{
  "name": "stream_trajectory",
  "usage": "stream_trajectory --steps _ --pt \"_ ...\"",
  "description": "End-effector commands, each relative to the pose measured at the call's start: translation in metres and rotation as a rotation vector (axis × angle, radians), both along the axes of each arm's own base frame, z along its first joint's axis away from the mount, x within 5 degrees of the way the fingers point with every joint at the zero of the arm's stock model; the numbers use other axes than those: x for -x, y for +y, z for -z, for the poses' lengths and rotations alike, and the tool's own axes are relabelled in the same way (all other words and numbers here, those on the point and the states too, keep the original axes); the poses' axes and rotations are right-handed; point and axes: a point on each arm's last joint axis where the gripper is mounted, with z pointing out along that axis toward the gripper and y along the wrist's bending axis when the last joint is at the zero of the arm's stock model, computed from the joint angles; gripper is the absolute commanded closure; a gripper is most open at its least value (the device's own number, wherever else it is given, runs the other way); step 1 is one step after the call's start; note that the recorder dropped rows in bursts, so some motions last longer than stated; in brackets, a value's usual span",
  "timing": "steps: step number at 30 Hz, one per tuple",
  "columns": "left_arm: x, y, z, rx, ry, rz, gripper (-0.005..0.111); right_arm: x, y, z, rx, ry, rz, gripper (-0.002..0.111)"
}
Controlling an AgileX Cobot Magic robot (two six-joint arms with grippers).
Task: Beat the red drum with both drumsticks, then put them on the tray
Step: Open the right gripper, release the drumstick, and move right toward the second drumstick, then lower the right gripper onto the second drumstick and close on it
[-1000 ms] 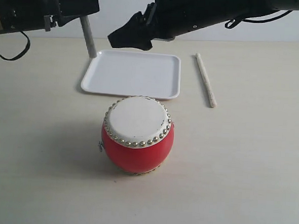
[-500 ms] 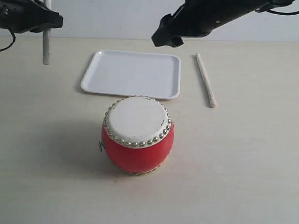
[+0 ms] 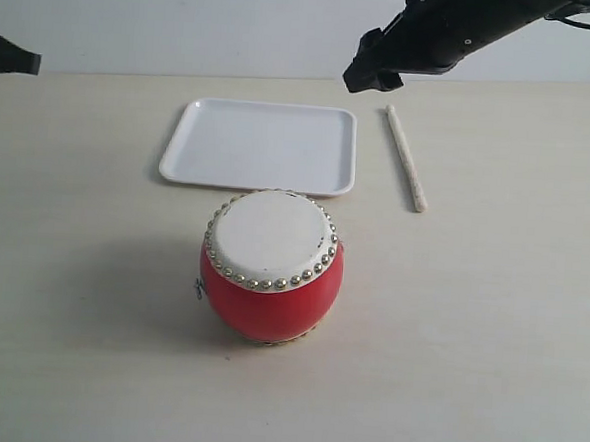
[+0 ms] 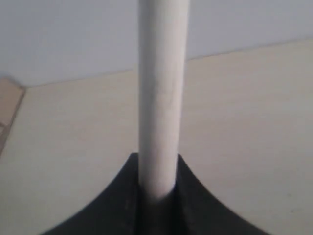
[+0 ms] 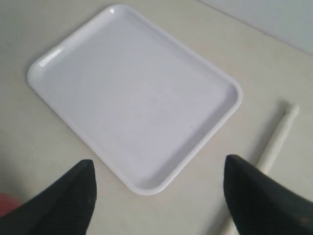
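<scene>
The drumstick's bead tip should stay free to beat the red drum [image 3: 271, 280], so my right gripper will next grip the drumstick by its thick handle end [image 3: 414, 193].
The red drum [image 3: 271, 280] stands upright mid-table, its cream head facing up. Behind it lies the white tray [image 3: 260, 144], with nothing on it. One drumstick [image 3: 406, 158] lies flat on the table just right of the tray. My right gripper [image 3: 369, 75] hovers above the tray's far right corner, beside that stick's far end; in the right wrist view it [image 5: 159, 166] is open over the tray [image 5: 132, 93] corner, the stick [image 5: 276, 142] near one finger. My left gripper [image 4: 157, 164] is shut on the other drumstick [image 4: 157, 98]. Only its tip [image 3: 9, 61] shows at the exterior view's left edge.
The pale tabletop [image 3: 489, 323] stretches around the drum. A light wall runs behind the table's far edge. A sliver of the red drum [image 5: 7, 204] shows at the edge of the right wrist view.
My left gripper has swung left with its drumstick, almost out of the exterior view. My right gripper has moved right, from over the tray toward the lying stick.
</scene>
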Motion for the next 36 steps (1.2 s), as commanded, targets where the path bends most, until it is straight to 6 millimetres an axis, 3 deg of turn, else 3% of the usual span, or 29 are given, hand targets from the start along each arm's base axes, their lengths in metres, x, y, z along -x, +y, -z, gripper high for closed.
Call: stream_trajectory --steps 1,6,13,18,21,25,36 --pt "0.010 -0.004 0.000 -0.081 0.241 0.017 0.107 0.001 -0.008 -0.002 0.071 0.003 0.032 0.040" --pt "0.024 -0.035 -0.007 0.113 0.552 0.212 0.107 0.002 -0.014 0.002 0.117 0.044 0.088 0.040" --pt "0.032 -0.076 -0.011 0.117 0.588 0.356 0.107 0.005 -0.022 0.005 0.185 0.120 0.178 0.042" --pt "0.037 -0.102 -0.017 0.094 0.574 0.432 0.107 -0.009 -0.024 -0.005 0.236 0.207 0.276 0.045" --pt "0.038 -0.108 -0.018 0.085 0.566 0.452 0.107 -0.022 -0.022 -0.008 0.253 0.271 0.309 0.045" --pt "0.038 -0.109 -0.018 0.083 0.565 0.454 0.107 -0.036 -0.017 0.007 0.274 0.383 0.356 0.045" --pt "0.037 -0.110 -0.018 0.082 0.547 0.458 0.107 -0.061 -0.015 0.069 0.338 0.470 0.441 0.048"
